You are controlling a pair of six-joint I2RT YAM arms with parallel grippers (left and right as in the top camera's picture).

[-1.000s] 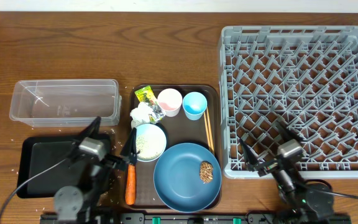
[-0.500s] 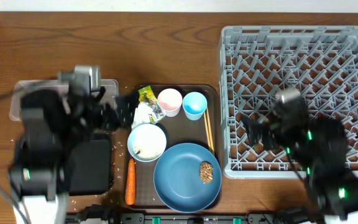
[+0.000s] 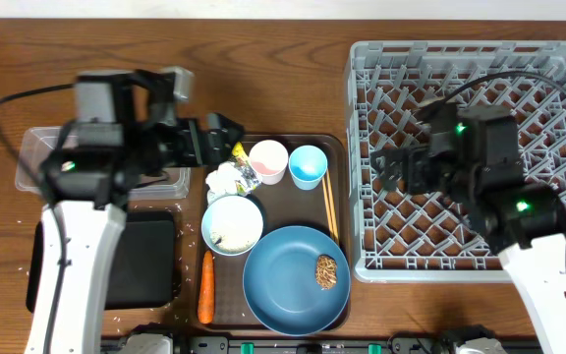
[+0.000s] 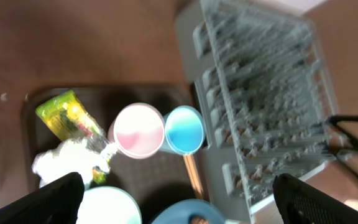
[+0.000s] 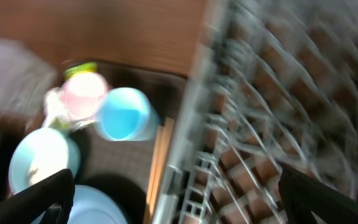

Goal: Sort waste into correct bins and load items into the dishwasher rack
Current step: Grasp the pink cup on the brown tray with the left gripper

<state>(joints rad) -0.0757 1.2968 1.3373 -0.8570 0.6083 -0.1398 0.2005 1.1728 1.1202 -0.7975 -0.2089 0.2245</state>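
Observation:
My left gripper pinches the white-pink cup's rim on the wrapper side next, leaving the cup's base free, to hand the cup to my right gripper.
On the brown serving tray [image 3: 337, 147] lie a yellow-green wrapper [image 3: 231, 149], crumpled paper [image 3: 226, 180], a white-pink cup [image 3: 268, 160], a light-blue cup [image 3: 308, 165], chopsticks [image 3: 329, 205], a white bowl [image 3: 234, 222] holding rice, a carrot [image 3: 205, 286] and a blue plate [image 3: 288, 285] bearing a brown lump [image 3: 326, 272]. My left gripper [image 3: 216, 140] hangs open and empty above the tray's back-left corner, looking down on the cups [image 4: 138, 129]. The right gripper [image 3: 389, 172] is open and empty over the left part of the grey rack [image 3: 519, 118].
A clear tub [image 3: 42, 167] stands back left, partly under my left arm. The black tray [image 3: 116, 270] lies in front of it. Rice grains are scattered on the table between the black tray and the serving tray.
Both arms have risen from the table's front edge and swung toward the back, the left over the tub and tray corner, the right over the rack. Both stayed open.

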